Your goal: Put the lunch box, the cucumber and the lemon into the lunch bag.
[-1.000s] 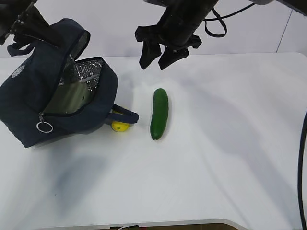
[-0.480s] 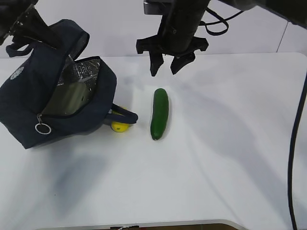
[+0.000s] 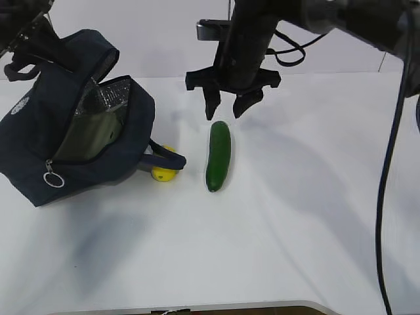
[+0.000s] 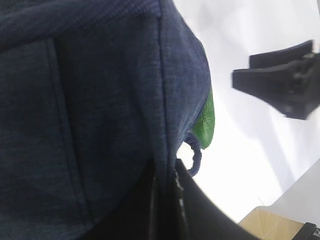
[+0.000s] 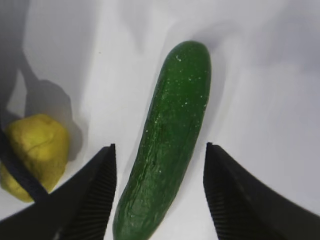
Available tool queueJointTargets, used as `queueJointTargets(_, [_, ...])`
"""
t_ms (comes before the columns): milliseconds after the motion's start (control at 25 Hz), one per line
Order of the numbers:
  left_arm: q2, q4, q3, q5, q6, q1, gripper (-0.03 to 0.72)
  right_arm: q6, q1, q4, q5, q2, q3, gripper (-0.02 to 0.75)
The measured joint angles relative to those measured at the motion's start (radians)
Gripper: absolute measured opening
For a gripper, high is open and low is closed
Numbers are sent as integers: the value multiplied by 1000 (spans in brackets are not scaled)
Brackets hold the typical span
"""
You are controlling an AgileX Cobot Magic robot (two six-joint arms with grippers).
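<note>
The robot needs to get the cucumber into the lunch bag (image 3: pixel 85 141), so its right gripper next needs to grab the cucumber around its rounded middle (image 3: pixel 218 156).
The navy lunch bag (image 3: pixel 85 141) lies at the left with its mouth open and silvery lining showing. The lunch box (image 3: pixel 92 134) with its pale green lid sits inside it. My left gripper (image 3: pixel 39 36) is shut on the bag's top flap and holds it up; in the left wrist view its jaws (image 4: pixel 165 200) pinch the navy fabric (image 4: pixel 90 100). The cucumber (image 3: pixel 218 155) lies on the table right of the bag. The lemon (image 3: pixel 164 172) lies under the bag's handle loop. My right gripper (image 3: pixel 226 108) is open above the cucumber's far end, and its fingers (image 5: pixel 95 200) are not yet down around the cucumber (image 5: pixel 170 145).
The white table (image 3: pixel 295 216) stretches to the right and front of the cucumber. A bag handle strap (image 5: pixel 20 175) crosses the lemon (image 5: pixel 35 150). The zipper's ring pull (image 3: pixel 52 179) hangs at the bag's front. A black cable (image 3: pixel 387 164) hangs at the right.
My right gripper has come down and turned, so its open fingers are now above the cucumber's far end. The bag has shifted slightly left in the left gripper's hold.
</note>
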Motion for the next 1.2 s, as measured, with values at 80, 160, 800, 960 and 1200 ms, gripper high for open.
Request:
queueJointTargets(80, [0,0,0,0,0,0,-17,5,0,7,0,18,0,447])
queueJointTargets(160, [0,0,0,0,0,0,-17,12,0,22,0,38,-2,447])
queueJointTargets(800, [0,4,0,0,0,0,-17,41,0,27,0,87,-2,554])
queueJointTargets(960, [0,4,0,0,0,0,-17,41,0,27,-2,111,-2,555])
queueJointTargets(1200, [0,9,0,0,0,0,-17,41,0,27,-4,125,-2,555])
